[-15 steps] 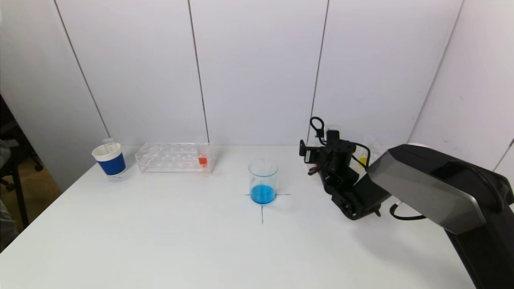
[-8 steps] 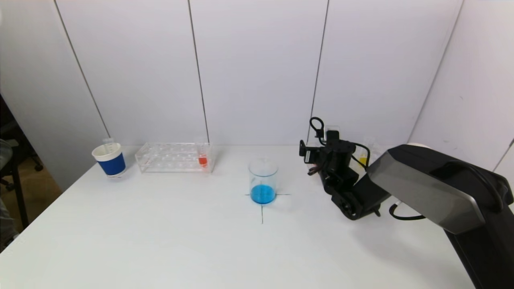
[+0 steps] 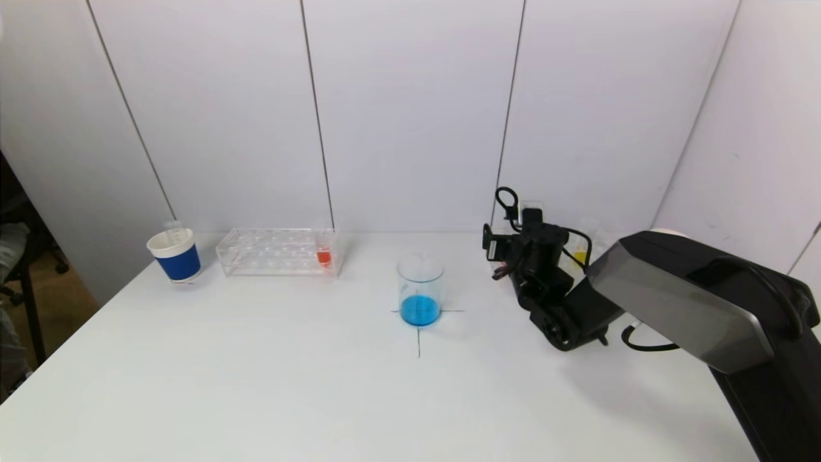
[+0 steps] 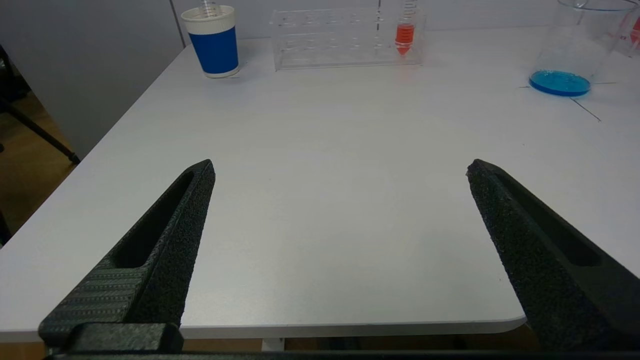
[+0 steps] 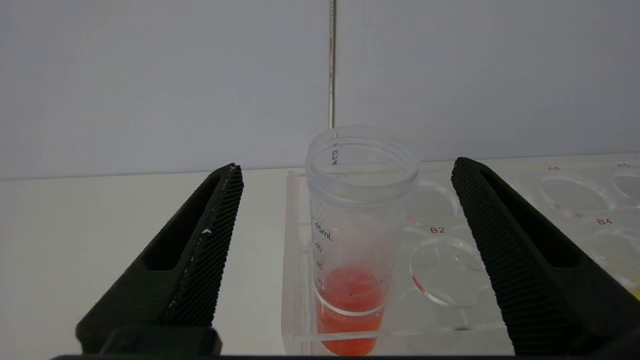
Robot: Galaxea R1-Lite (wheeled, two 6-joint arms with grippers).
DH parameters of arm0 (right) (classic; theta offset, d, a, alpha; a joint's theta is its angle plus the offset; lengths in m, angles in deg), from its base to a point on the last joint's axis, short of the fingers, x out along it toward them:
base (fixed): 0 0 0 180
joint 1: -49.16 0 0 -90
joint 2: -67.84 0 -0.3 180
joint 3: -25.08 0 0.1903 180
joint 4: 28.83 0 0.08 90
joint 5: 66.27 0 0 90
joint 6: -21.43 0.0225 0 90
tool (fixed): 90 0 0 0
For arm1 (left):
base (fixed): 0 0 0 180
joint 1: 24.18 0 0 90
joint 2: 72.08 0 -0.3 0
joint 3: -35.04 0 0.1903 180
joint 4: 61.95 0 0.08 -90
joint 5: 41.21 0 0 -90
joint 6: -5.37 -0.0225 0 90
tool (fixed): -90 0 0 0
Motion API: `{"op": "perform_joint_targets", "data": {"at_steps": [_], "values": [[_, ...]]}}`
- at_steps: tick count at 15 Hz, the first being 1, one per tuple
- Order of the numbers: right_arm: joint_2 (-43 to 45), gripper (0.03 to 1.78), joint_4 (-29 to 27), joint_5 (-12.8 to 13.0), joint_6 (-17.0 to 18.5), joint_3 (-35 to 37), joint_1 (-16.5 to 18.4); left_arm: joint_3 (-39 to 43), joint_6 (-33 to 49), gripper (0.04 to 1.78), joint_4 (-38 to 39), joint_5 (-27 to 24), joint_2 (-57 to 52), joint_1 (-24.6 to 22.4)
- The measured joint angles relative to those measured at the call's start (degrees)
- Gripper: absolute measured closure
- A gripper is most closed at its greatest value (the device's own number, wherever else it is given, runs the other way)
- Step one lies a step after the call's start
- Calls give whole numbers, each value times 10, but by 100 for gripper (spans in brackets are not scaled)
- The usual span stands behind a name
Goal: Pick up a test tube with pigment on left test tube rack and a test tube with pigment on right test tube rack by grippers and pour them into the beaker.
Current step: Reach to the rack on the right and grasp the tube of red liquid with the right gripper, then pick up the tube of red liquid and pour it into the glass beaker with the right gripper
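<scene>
My right gripper is about to grab the red test tube by its bare upper side below the test tube's rim [image 5: 358,231], because the rack surrounds the lower half of the test tube.
My right gripper [image 5: 347,167] is open, with a jaw on each side of a clear test tube holding red pigment [image 5: 356,250]; neither jaw touches it. That tube stands upright in the corner hole of the right rack [image 5: 575,235]. In the head view my right arm [image 3: 673,301] hides most of this rack. The beaker [image 3: 420,289], with blue liquid at its bottom, stands at the table's middle. The left rack [image 3: 272,252] holds a red-pigment tube [image 3: 324,253] at its right end. My left gripper [image 4: 341,165] is open and empty, high over the table's near edge.
A blue and white cup [image 3: 174,255] stands left of the left rack. A tube with yellow pigment [image 3: 580,255] shows behind my right arm. The white wall runs close behind both racks. A black cross [image 3: 419,333] marks the beaker's spot.
My right gripper has closed slightly at the right rack. Nothing else has moved.
</scene>
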Motion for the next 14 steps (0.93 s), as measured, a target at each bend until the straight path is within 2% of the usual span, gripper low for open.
{"op": "perform_joint_targets", "data": {"at_steps": [1,5,6,14], "values": [[0,48,0,0,0,0,0,0,0,6,0,0,0,0],[-1,122,-5,0,1,-4,2,0,0,6,0,0,0,0],[-1,129,-5,0,1,-4,2,0,0,6,0,0,0,0],[-1,128,-5,0,1,-4,3,0,0,6,0,0,0,0]]}}
